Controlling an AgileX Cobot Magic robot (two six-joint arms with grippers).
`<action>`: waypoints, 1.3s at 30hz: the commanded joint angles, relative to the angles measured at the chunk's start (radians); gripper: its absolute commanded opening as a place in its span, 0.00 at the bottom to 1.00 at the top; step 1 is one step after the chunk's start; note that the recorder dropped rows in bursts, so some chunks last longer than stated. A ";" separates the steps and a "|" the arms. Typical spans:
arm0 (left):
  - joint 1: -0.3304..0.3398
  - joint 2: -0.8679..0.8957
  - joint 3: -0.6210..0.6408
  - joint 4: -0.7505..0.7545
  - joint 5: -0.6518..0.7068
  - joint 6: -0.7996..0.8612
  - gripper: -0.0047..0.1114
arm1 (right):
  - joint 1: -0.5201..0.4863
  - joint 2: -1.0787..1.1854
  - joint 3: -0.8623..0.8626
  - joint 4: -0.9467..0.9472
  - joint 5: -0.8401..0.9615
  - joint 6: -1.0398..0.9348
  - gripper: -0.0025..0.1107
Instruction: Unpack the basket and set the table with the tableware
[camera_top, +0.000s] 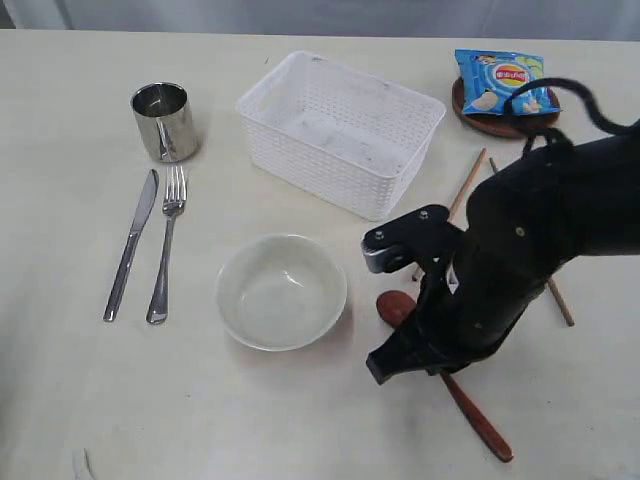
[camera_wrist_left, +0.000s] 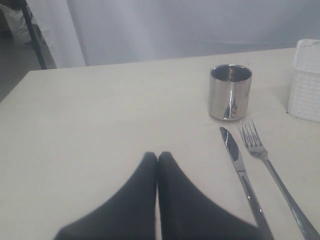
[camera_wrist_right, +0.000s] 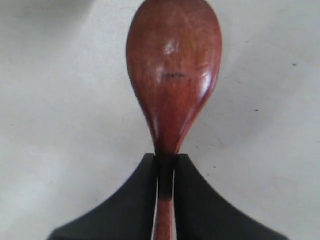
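The reddish-brown spoon (camera_top: 397, 306) has its bowl end short of the pale bowl's rim and would miss if I opened now. My right gripper needs to lift it about 7 cm and move it about 13 cm across, toward the pale bowl, before letting go.
My right gripper (camera_wrist_right: 166, 157) is shut on the neck of the reddish-brown spoon (camera_wrist_right: 173, 75), just behind its bowl end. In the exterior view the spoon (camera_top: 397, 306) lies low over the table (camera_top: 60, 200) to the right of the pale bowl (camera_top: 282, 290), and the black right arm (camera_top: 510, 250) covers its middle. The white basket (camera_top: 340, 130) stands empty behind them. The steel cup (camera_top: 165, 120), knife (camera_top: 130, 245) and fork (camera_top: 167, 245) lie at the left. My left gripper (camera_wrist_left: 157, 156) is shut on nothing, near the knife (camera_wrist_left: 240, 170) and the fork (camera_wrist_left: 265, 160).
Two wooden chopsticks (camera_top: 468, 185) lie spread apart under the right arm, their ends (camera_top: 560, 298) showing past it. A blue chip bag (camera_top: 500, 80) rests on the brown plate (camera_top: 492, 124) at the back right. The cup (camera_wrist_left: 230, 92) and a basket corner (camera_wrist_left: 306, 82) show beyond my left gripper.
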 joint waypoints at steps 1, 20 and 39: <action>-0.005 -0.002 0.002 -0.001 -0.001 -0.002 0.04 | -0.003 -0.157 -0.018 -0.065 0.084 0.028 0.02; -0.005 -0.002 0.002 -0.001 -0.001 -0.002 0.04 | 0.104 0.117 -0.592 0.032 0.567 -0.269 0.02; -0.005 -0.002 0.002 0.004 -0.001 -0.002 0.04 | 0.149 0.292 -0.753 0.013 0.577 -0.252 0.02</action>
